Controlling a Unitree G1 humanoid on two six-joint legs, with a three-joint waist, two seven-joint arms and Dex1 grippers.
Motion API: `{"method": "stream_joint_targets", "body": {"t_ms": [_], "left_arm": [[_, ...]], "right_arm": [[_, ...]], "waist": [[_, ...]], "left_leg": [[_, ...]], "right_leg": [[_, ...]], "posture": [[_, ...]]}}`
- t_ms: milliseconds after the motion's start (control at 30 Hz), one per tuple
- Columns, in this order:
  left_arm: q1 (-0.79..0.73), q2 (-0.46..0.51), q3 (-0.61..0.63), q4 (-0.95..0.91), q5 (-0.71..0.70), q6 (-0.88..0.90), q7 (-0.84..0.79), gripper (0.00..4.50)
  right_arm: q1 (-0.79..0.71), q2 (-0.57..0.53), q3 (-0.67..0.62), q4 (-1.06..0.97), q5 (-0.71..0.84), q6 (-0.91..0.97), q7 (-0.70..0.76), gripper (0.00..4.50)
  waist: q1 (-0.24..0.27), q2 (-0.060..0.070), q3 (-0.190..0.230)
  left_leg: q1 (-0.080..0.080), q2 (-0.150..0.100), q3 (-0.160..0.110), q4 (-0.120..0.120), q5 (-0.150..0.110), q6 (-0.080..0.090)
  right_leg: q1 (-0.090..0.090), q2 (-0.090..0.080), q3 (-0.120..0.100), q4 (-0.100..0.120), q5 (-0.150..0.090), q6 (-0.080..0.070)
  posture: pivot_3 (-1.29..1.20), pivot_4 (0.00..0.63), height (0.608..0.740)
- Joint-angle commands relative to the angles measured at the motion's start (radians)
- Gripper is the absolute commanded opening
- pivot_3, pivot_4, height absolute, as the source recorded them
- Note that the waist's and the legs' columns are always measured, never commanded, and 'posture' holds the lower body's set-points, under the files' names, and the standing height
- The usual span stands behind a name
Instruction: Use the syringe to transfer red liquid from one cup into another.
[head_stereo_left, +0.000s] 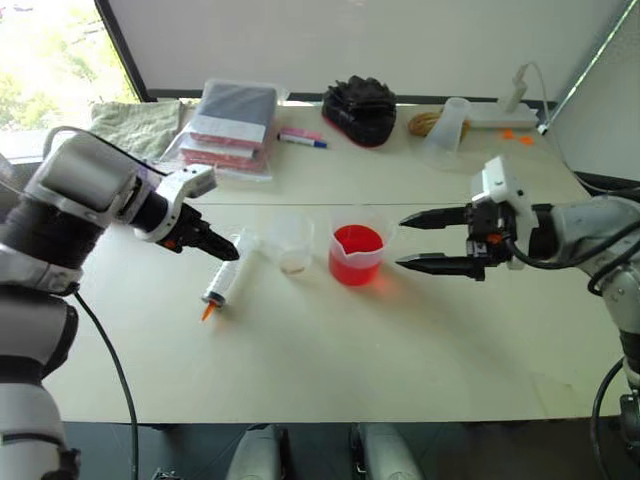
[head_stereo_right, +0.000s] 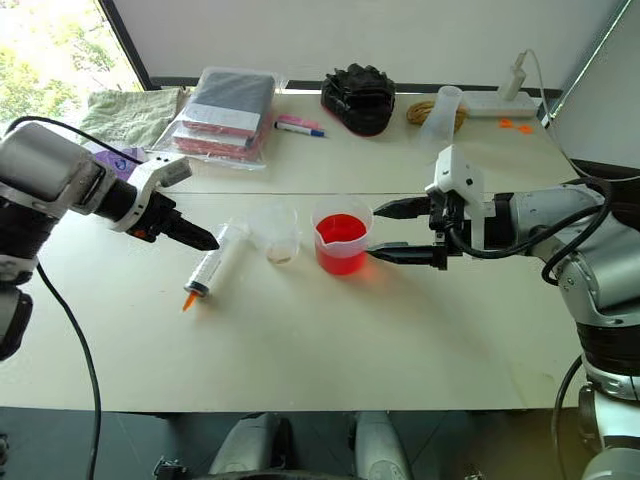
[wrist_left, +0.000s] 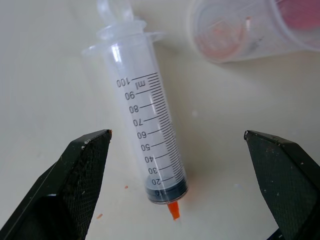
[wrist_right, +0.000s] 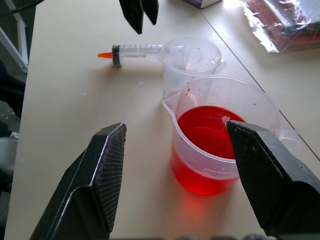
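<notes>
My left gripper grips the middle of the syringe's body (head_stereo_left: 228, 275) next, since the syringe lies long and flat between its plunger and orange tip (head_stereo_left: 208, 312).
The syringe (head_stereo_left: 224, 277) lies flat on the table, empty, plunger pushed in, its orange tip (wrist_left: 173, 210) toward the front edge. My left gripper (wrist_left: 177, 133) hangs open just above it, one finger on either side of the barrel without touching. The wider lipped cup (head_stereo_left: 356, 256) holds the red liquid (wrist_right: 207, 131). Beside it stands the smaller clear cup (head_stereo_left: 291, 243), with only a faint residue inside. My right gripper (head_stereo_left: 401, 243) is open, level, right of the red cup; its fingertips reach toward the cup's sides.
At the back of the table lie a folded towel (head_stereo_left: 134, 125), bagged books (head_stereo_left: 228, 124), two pens (head_stereo_left: 300, 137), a black bundle (head_stereo_left: 360, 108), a rope coil (head_stereo_left: 427, 121), a frosted tall beaker (head_stereo_left: 447, 128) and a power strip (head_stereo_left: 503, 117).
</notes>
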Motion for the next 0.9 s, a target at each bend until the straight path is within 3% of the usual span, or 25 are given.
{"method": "stream_joint_targets", "body": {"t_ms": [33,500,900], "left_arm": [[-0.045,-0.015,-0.042,0.103,0.055,-0.039,0.031,4.48],[-0.108,-0.220,-0.123,0.369,0.160,-0.165,-0.004,4.48],[-0.076,-0.277,-0.126,0.331,0.181,-0.080,0.039,4.48]], "right_arm": [[0.024,-0.009,-0.056,-0.066,0.035,0.021,-0.043,3.33],[0.007,-0.065,-0.069,-0.098,0.104,0.092,-0.084,3.33],[0.010,-0.071,-0.069,-0.105,0.125,0.094,-0.105,3.33]], "waist": [[-0.001,0.000,0.000],[0.002,0.000,0.000],[0.001,0.000,0.000]], "left_leg": [[0.000,0.000,0.000,0.000,0.000,0.000],[-0.001,-0.001,0.000,0.003,0.000,0.000],[-0.001,0.000,-0.001,0.007,0.000,0.001]], "right_leg": [[0.000,0.000,0.000,0.000,0.000,0.000],[0.000,0.000,0.000,0.001,0.000,0.000],[0.001,-0.001,0.000,0.005,0.000,0.000]], "posture": [[0.00,0.150,0.740],[0.00,0.150,0.740],[0.00,0.150,0.740]]}}
